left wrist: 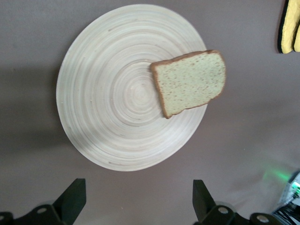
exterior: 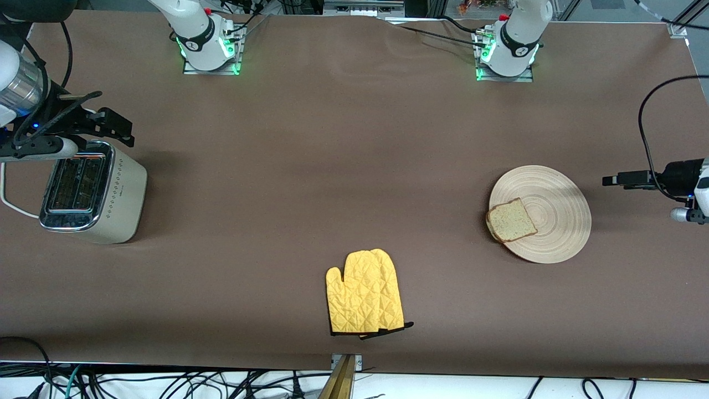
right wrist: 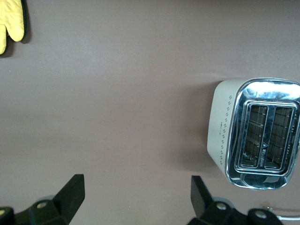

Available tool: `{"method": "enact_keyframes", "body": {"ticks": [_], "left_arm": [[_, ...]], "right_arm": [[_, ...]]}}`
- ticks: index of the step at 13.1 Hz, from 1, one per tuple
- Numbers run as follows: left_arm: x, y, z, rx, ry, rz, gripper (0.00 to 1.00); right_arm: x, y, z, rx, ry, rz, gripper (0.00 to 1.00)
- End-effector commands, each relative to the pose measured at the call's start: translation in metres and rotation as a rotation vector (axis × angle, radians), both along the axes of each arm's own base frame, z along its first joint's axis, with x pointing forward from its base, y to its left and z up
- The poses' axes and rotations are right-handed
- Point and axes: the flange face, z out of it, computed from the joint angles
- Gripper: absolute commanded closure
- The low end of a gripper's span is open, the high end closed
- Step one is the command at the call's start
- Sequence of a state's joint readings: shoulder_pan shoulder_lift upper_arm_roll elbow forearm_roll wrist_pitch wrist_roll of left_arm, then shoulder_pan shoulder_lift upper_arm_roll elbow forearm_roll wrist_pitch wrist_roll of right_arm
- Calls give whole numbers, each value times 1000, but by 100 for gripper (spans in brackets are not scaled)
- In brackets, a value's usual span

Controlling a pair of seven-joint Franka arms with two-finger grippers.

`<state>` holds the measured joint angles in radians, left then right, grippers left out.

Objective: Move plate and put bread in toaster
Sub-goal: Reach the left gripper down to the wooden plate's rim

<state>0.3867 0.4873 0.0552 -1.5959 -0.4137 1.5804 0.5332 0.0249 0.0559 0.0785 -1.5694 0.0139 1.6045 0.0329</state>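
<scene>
The plate needs to move closer to the toaster (exterior: 94, 191), so my left gripper will next grab the plate by its bare rim (exterior: 587, 214).
The pale wooden plate (exterior: 554, 219) (left wrist: 117, 93) lies toward the left arm's end of the table. The bread (exterior: 510, 220) (left wrist: 190, 82) rests on the plate's rim on the side toward the right arm's end, slightly overhanging it. The cream and chrome toaster (exterior: 94, 191) (right wrist: 255, 131) stands at the right arm's end, slots up and empty. My left gripper (exterior: 615, 180) (left wrist: 138, 201) hangs open over bare table just off the plate's edge, holding nothing. My right gripper (exterior: 113, 126) (right wrist: 136, 199) hovers open and empty by the toaster's farther end.
A pair of yellow oven mitts (exterior: 363, 293) (left wrist: 290, 26) (right wrist: 11, 21) lies near the table's front edge, midway between the arms. The toaster's white cord (exterior: 11, 202) loops off toward the table's end. Brown cloth (exterior: 332, 166) covers the table.
</scene>
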Motion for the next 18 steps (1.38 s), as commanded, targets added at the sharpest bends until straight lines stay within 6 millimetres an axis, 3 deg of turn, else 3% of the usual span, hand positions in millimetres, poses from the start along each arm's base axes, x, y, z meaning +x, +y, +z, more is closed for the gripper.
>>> {"method": "enact_keyframes", "body": {"ticks": [1,5,10,11,13,14,18], "left_arm": [[2,40,-58,-142,-69,-27,0],[-4,72,-135,-255,-166,-28,0],[0,69,-183,-343,-259,70,0],[-1,67,-191,-357,-260,90,18],[-3,64,-198,-357,-244,81,83],[-4,65,-198,-356,-245,78,100],[-7,64,-202,-362,-228,93,100]], "right_arm": [[-5,-1,6,-1,-10,5,0],[-5,-1,6,-1,-10,6,0],[-5,-1,6,-1,-10,8,0],[-5,-2,6,-1,-10,8,0],[-5,-2,6,-1,-10,8,0],[-5,-1,6,0,-10,6,0],[-4,-2,7,-1,-15,0,0]]}}
